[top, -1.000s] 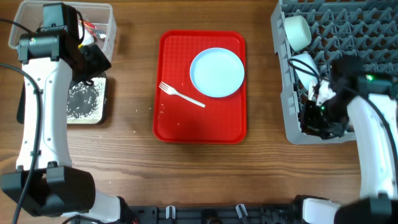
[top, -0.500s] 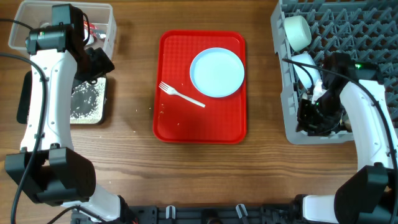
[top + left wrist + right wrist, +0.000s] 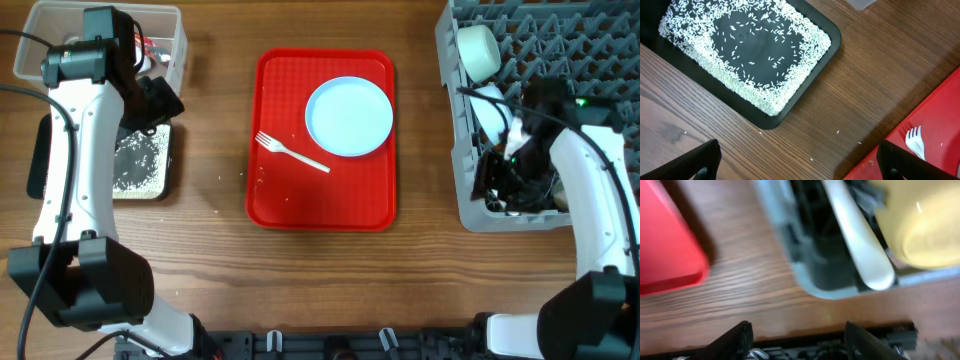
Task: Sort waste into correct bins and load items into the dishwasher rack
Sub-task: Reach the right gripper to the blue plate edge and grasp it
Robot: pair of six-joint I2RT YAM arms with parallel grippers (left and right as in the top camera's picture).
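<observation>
The right gripper grabs the light-blue plate by its rim nearest the rack next. The plate's opposite edge stays free to load into the dishwasher rack.
The light-blue plate (image 3: 349,116) and white fork (image 3: 292,153) lie on the red tray (image 3: 320,200). My left gripper (image 3: 800,161) is open and empty above bare wood, between the black tray (image 3: 832,42) of rice grains (image 3: 765,95) and the red tray's corner (image 3: 940,115). In the overhead view it (image 3: 152,100) hangs between the clear tub (image 3: 175,40) and the black tray (image 3: 135,160). My right gripper (image 3: 797,340) is open with nothing between its fingers, just off the near left corner of the grey rack (image 3: 785,235). A white spoon (image 3: 860,245) rests in the rack beside the yellow cup (image 3: 925,230).
A pale cup (image 3: 478,48) sits at the rack's (image 3: 600,45) far left. A red-and-white wrapper (image 3: 150,45) lies in the clear tub. Stray grains (image 3: 837,132) dot the wood by the black tray. A corner of the red tray (image 3: 665,255) shows left of the rack.
My right gripper has opened and let go of the spoon, which now rests in the rack. The left arm shifted slightly at first, then stayed still.
</observation>
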